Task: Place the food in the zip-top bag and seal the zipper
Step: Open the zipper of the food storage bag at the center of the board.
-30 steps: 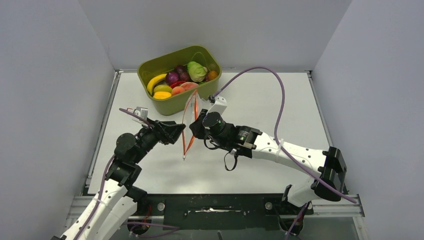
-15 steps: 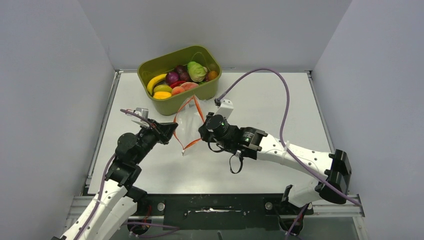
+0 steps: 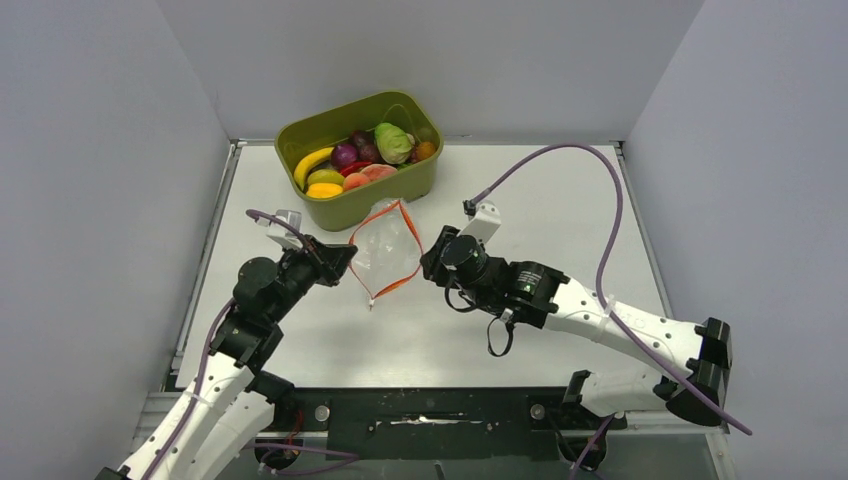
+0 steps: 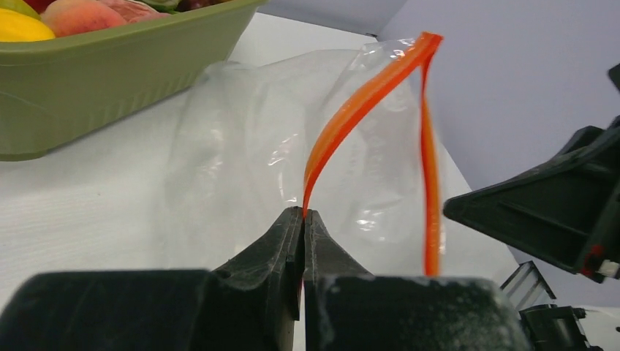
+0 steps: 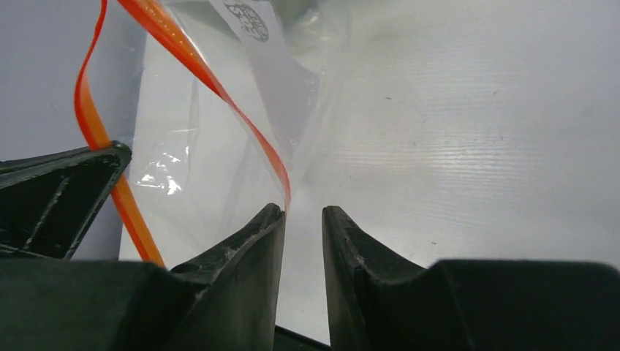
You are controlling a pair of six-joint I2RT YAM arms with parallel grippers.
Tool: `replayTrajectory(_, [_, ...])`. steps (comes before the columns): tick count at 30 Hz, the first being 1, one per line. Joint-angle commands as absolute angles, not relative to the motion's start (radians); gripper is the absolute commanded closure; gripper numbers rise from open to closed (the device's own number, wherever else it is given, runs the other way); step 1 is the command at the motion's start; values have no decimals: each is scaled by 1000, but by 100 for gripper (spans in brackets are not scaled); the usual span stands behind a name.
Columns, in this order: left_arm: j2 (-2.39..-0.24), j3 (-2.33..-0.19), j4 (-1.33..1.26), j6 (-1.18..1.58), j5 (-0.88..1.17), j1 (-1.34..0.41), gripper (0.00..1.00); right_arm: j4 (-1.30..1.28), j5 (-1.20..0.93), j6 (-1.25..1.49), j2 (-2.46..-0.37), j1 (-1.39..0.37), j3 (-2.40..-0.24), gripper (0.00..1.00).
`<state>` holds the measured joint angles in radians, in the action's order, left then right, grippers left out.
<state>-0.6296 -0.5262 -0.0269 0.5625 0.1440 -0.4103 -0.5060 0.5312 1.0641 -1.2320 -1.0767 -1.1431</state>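
Note:
My right gripper should next take hold of the zip-top bag's orange zipper edge opposite my left gripper, so that the bag's opening stays open for the food [image 3: 360, 158].
The clear zip-top bag [image 3: 385, 250] hangs between my two grippers, its mouth spread wide. Its orange zipper [image 3: 362, 270] forms an open loop. My left gripper [image 3: 347, 256] is shut on one side of the zipper [image 4: 351, 110], pinching the strip at its fingertips [image 4: 303, 213]. My right gripper [image 5: 303, 210] stands open at the opposite side. The zipper strip [image 5: 219, 95] ends against its left fingertip [image 5: 270, 219] and is not clamped. The food [image 3: 360, 158], a banana, purple, green and orange pieces, lies in the olive tub [image 3: 385, 196] behind the bag.
The olive tub [image 4: 110, 66] stands at the back of the white table [image 3: 540, 210], just behind the bag. Grey walls close in on the left, back and right. A purple cable [image 3: 560, 155] arches above the right arm.
My left gripper has shut on the zipper. My right gripper has opened, let go of its side and drawn back to the right. The bag's mouth has spread wider.

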Motion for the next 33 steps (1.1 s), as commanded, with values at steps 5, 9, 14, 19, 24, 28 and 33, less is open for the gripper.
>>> replayTrajectory(5, [-604,-515,-172,666,213,-403,100,-449,564,1007,-1331,-1071,-1245,67])
replayTrajectory(9, [-585,-483,-197,697,215,-405,100,-420,527,1014,-1366,-1069,-1249,63])
replayTrajectory(14, [-585,-467,-196,699,209,-405,100,-369,497,1026,-1364,-1071,-1250,56])
replayTrajectory(19, [-598,-455,-215,715,213,-405,100,-323,473,1025,-1389,-1078,-1283,50])
replayTrajectory(24, [-598,-449,-221,715,216,-405,100,-359,494,996,-1464,-1081,-1369,40])
replayTrajectory(28, [-598,-446,-225,717,219,-405,100,-423,548,973,-1530,-1081,-1447,35])
replayTrajectory(33, [-596,-447,-230,714,218,-407,100,-567,638,941,-1616,-1074,-1561,38])
